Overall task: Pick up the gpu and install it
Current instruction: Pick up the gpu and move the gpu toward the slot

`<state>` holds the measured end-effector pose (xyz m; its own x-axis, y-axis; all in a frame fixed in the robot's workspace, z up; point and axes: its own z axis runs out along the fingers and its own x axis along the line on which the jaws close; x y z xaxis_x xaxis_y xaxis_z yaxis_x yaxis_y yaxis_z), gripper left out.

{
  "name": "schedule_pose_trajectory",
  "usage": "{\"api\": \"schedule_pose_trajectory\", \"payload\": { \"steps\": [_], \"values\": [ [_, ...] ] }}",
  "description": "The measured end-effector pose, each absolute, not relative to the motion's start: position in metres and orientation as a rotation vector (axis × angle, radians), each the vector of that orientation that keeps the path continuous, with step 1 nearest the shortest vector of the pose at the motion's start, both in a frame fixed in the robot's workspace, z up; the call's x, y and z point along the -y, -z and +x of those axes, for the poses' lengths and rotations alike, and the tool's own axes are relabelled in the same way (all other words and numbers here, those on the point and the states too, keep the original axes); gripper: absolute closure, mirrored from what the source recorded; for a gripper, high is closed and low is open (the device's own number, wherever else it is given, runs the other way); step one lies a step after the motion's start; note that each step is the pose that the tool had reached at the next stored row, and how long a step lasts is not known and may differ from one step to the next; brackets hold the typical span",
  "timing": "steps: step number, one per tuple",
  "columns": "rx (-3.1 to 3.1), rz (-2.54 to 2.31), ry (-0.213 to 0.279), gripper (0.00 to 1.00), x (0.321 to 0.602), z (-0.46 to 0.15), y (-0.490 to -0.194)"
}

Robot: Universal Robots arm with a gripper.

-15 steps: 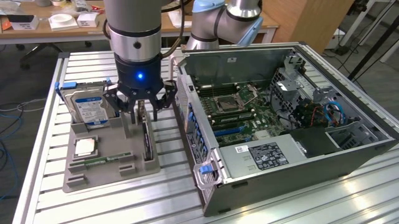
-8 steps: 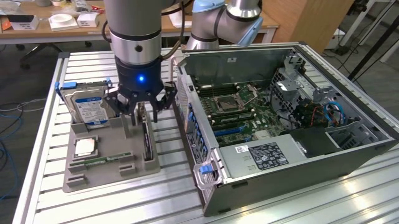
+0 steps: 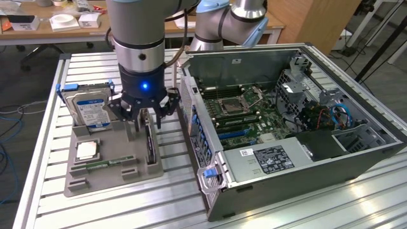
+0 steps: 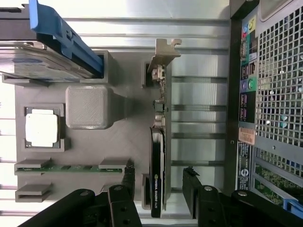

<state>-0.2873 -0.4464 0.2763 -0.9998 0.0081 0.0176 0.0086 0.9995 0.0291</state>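
Observation:
The GPU is still too low for my gripper to close on it. My gripper's open fingers are above the GPU's top edge [image 4: 157,172] and above the grey tray, so my gripper needs to first come down.
The gpu [image 3: 150,145] stands on its long edge in a slot at the side of a grey holder tray [image 3: 114,143] nearest the computer case. In the wrist view the gpu [image 4: 158,156] is a thin dark card with a silvery bracket at its far end. My gripper [image 3: 146,121] hangs just above it, open. In the wrist view my gripper [image 4: 158,176] has one black finger [image 4: 129,174] on each side of the card, with gaps between the fingers and the card. Nothing is held.
The tray [image 4: 123,123] also carries a hard drive [image 3: 89,109] in a blue bracket, a processor [image 3: 86,150] and a green memory stick [image 3: 105,164]. An open computer case [image 3: 286,119] lies at the exterior view's right, with its motherboard [image 3: 241,109] exposed. Everything rests on a slotted aluminium table [image 3: 76,210].

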Motion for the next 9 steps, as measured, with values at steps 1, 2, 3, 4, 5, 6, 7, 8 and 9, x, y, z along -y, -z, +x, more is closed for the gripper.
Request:
{"api": "schedule_pose_trajectory", "payload": {
  "steps": [1,2,3,4,5,6,7,8,9],
  "values": [
    [3.124,-0.013,0.046,0.47,0.446,-0.287,-0.275],
    [3.124,-0.013,0.046,0.47,0.446,-0.287,-0.273],
    [3.124,-0.013,0.046,0.47,0.446,-0.287,-0.272],
    [3.124,-0.012,0.046,0.47,0.446,-0.287,-0.270],
    [3.124,-0.012,0.046,0.47,0.446,-0.287,-0.268],
    [3.124,-0.012,0.046,0.47,0.446,-0.287,-0.266],
    [3.124,-0.012,0.046,0.47,0.446,-0.287,-0.265],
    [3.124,-0.012,0.046,0.47,0.446,-0.287,-0.263],
    [3.124,-0.012,0.046,0.47,0.446,-0.287,-0.261]
  ]
}}
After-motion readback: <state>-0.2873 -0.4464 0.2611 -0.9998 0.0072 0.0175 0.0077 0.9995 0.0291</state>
